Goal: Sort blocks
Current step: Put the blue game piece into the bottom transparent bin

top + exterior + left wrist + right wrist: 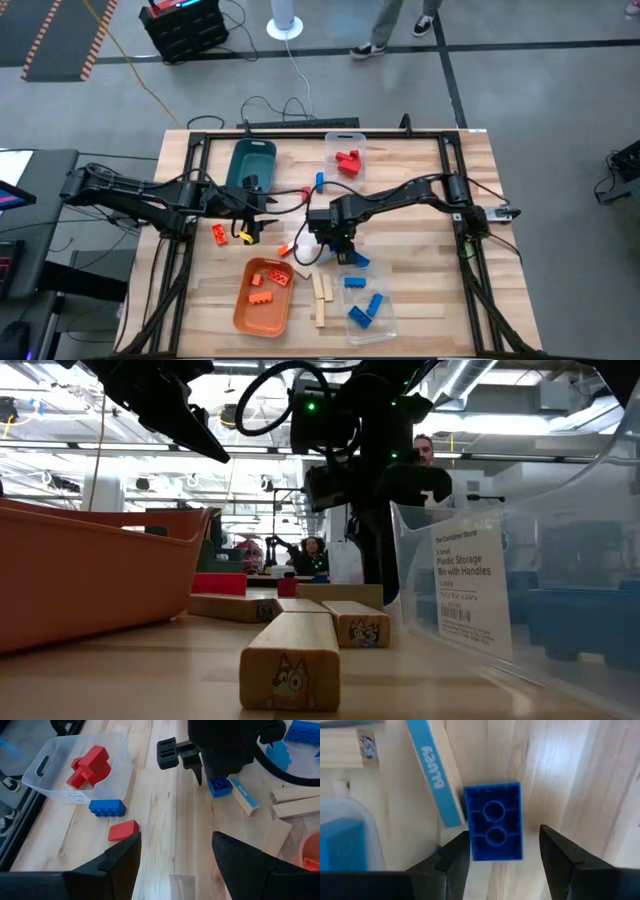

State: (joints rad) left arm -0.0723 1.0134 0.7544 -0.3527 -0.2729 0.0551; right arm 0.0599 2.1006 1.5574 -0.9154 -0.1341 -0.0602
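Observation:
My right fingers are beside the blue brick's long sides and should close now.
My right gripper (502, 857) is open and points down over a blue brick (494, 820) that lies on the table with its hollow underside up. The fingers stand on either side of the brick without touching it. The left wrist view shows the same gripper (200, 760) above that brick (218, 785). A wooden piece with a blue face (432, 775) lies beside it. My left gripper (175, 857) is open and hangs over bare table near a loose blue brick (106, 807) and a red block (123, 830). Two orange bricks (218, 235) lie near the left arm.
A clear bin with red blocks (345, 155) stands at the far side, beside a teal tray (250, 165). An orange tray (265, 300) holds orange bricks, and a clear bin (365, 305) holds blue bricks. Wooden pieces (320, 295) lie between them. A person (425, 450) shows beyond the table.

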